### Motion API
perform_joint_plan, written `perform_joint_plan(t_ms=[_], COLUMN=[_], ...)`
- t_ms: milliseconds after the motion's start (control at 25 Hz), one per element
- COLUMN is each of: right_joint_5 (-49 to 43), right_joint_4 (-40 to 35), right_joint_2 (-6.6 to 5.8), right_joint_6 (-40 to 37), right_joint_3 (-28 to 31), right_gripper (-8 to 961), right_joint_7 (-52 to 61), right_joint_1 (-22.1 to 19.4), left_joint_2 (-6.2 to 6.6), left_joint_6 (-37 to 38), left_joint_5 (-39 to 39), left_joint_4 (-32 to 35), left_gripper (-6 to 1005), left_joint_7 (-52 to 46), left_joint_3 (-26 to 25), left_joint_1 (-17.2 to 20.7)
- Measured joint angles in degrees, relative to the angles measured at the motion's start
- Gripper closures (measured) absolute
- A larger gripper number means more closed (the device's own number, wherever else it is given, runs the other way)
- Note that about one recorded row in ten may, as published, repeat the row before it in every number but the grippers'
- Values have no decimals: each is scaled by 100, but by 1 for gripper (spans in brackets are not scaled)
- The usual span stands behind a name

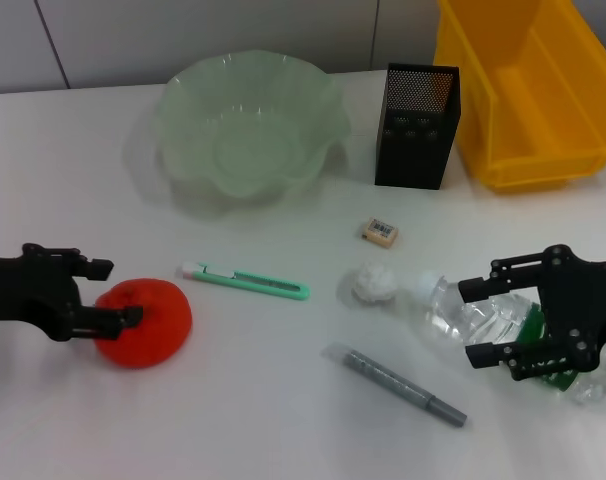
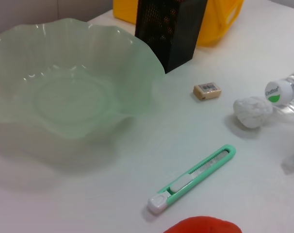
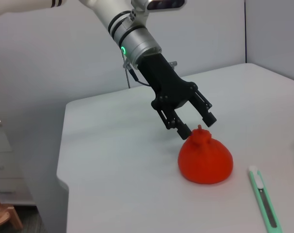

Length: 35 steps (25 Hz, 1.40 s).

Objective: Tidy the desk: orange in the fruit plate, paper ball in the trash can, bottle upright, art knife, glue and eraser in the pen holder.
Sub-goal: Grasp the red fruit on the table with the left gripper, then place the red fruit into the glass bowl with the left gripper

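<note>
The robot's left gripper isn't ready to close on the orange yet: its open fingers should first move further outward, to either side [image 1: 178, 335] of the orange's narrow top [image 1: 151, 310].
The orange [image 1: 143, 322], red-orange, sits at the front left. My left gripper [image 1: 121, 292] is open, its fingers above the orange's left side, not yet around its narrow top; the right wrist view shows the fingertips [image 3: 198, 125] just at the edge of that top. The clear bottle [image 1: 448, 305] lies on its side at the front right, and my right gripper [image 1: 470, 322] is open with its fingers in the air above the bottle. The green art knife [image 1: 248, 281], grey glue pen [image 1: 398, 383], eraser [image 1: 380, 232] and paper ball [image 1: 374, 284] lie on the table between the arms.
The green fruit plate [image 1: 248, 130] stands at the back, the black mesh pen holder [image 1: 416, 125] to its right, and a yellow bin [image 1: 528, 90] at the back right. The left wrist view shows the plate [image 2: 64, 92], knife [image 2: 193, 177] and eraser [image 2: 207, 91].
</note>
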Motion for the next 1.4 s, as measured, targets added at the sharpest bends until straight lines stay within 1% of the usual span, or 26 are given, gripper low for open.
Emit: perform_joint_plan(t_ms=[40, 200, 240, 320, 600, 840, 960, 1200, 1240, 1360, 1400], right_joint_5=[-26, -85, -95, -98, -98, -99, -98, -98, -98, -90, -86], right_joint_4=[21, 26, 25, 24, 42, 46, 46, 45, 45, 45, 45], right_joint_2=[3, 23, 29, 29, 40, 49, 54, 66, 79, 92, 95], right_joint_6=[7, 21, 23, 33, 153, 188, 195, 214, 214, 214, 215], right_joint_3=[-15, -9, -3, 3, -3, -19, -10, 0, 0, 0, 0], right_gripper=[284, 285, 285, 286, 288, 290, 291, 292, 293, 293, 294], right_joint_7=[30, 43, 44, 44, 48, 49, 50, 50, 50, 50, 50], right_joint_1=[19, 36, 38, 38, 40, 40, 40, 16, 6, -2, -6], left_joint_2=[-1, -2, -3, -5, -2, -3, -4, 21, 30, 31, 31], left_joint_6=[-59, -129, -217, -280, -307, -325, -317, -260, -181, -87, -87], left_joint_5=[0, -5, -10, -19, -34, -48, -86, -340, -449, -553, -553], left_joint_4=[-113, -220, -277, -282, -285, -242, -241, -242, -230, -208, -208], left_gripper=[224, 226, 227, 228, 231, 332, 400, 536, 559, 744, 754], left_joint_7=[9, 33, 46, 43, 50, 66, 96, 185, 189, 150, 150], left_joint_3=[97, 214, 365, 473, 464, 479, 453, 422, 343, 256, 256], left_joint_1=[-51, -93, -112, -115, -106, -69, -64, -17, -21, -96, -96])
